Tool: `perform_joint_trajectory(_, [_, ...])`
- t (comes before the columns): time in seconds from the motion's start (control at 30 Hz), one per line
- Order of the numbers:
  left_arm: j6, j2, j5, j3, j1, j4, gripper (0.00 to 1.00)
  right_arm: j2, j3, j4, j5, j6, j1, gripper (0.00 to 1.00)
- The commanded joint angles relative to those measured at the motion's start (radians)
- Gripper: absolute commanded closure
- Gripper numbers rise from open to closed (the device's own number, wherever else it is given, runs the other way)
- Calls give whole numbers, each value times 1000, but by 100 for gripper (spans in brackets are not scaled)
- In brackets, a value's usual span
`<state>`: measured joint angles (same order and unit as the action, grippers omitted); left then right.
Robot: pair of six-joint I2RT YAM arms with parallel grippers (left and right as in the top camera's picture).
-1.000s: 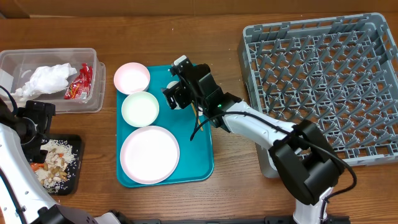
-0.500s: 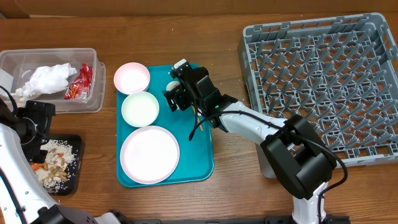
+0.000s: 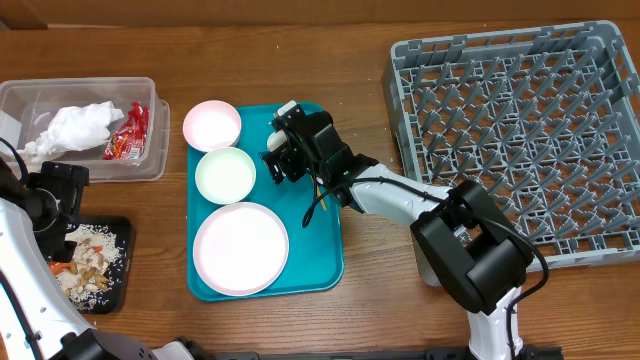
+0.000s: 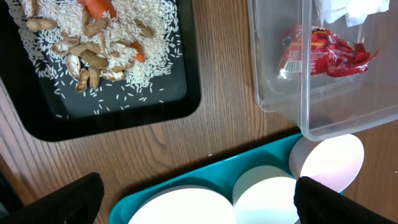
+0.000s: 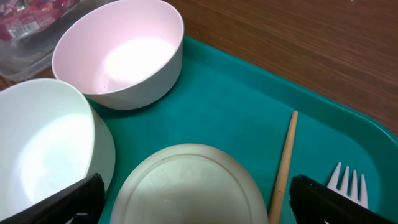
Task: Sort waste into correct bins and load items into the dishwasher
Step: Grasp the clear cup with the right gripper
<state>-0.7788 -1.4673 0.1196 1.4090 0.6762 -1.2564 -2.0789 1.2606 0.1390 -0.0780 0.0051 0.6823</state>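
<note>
The upturned white cup (image 3: 277, 140) (image 5: 193, 183) stands between the open fingers of the robot's right gripper, low over the tray, so the right gripper should close on the cup.
A teal tray (image 3: 320, 250) holds a pale pink bowl (image 3: 212, 124), a white bowl (image 3: 225, 175), a large pale plate (image 3: 240, 247) and chopsticks (image 3: 318, 200). My right gripper (image 3: 283, 152) is open, low over the tray's far end. In the right wrist view its jaws stand on either side of an upturned white cup (image 5: 193, 183); a chopstick (image 5: 285, 165) and a white fork (image 5: 348, 180) lie just right of the cup. My left gripper (image 4: 202, 208) is open and empty, above the gap between the black tray (image 4: 124, 106) and the teal tray.
The grey dish rack (image 3: 520, 130) stands at the right. The clear tub (image 3: 20, 100) at far left holds a white napkin (image 3: 80, 125) and a red wrapper (image 3: 128, 133). The black tray (image 3: 125, 290) holds rice, peanuts and carrot pieces (image 4: 99, 6).
My right gripper has shifted a little left and nearer, settling over the cup. The left arm has not moved.
</note>
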Motion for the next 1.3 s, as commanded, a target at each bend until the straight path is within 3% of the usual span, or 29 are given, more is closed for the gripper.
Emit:
perform_joint_trajectory(0.0, [8, -4, -7, 8, 2, 1, 0, -9, 21, 0, -2, -2, 5, 7])
perform_joint_trajectory(0.13, [8, -4, -7, 8, 2, 1, 0, -9, 21, -2, -2, -2, 5, 18])
perform_joint_trajectory(0.6, [8, -4, -7, 8, 2, 1, 0, -9, 21, 17, -2, 25, 5, 25])
perform_joint_trajectory(0.97, [8, -4, -7, 8, 2, 1, 0, -6, 30, 17, -2, 53, 5, 42])
perform_joint_trajectory(1.27, [8, -4, -7, 8, 2, 1, 0, 140, 31, -11, 25, 55, -23, 43])
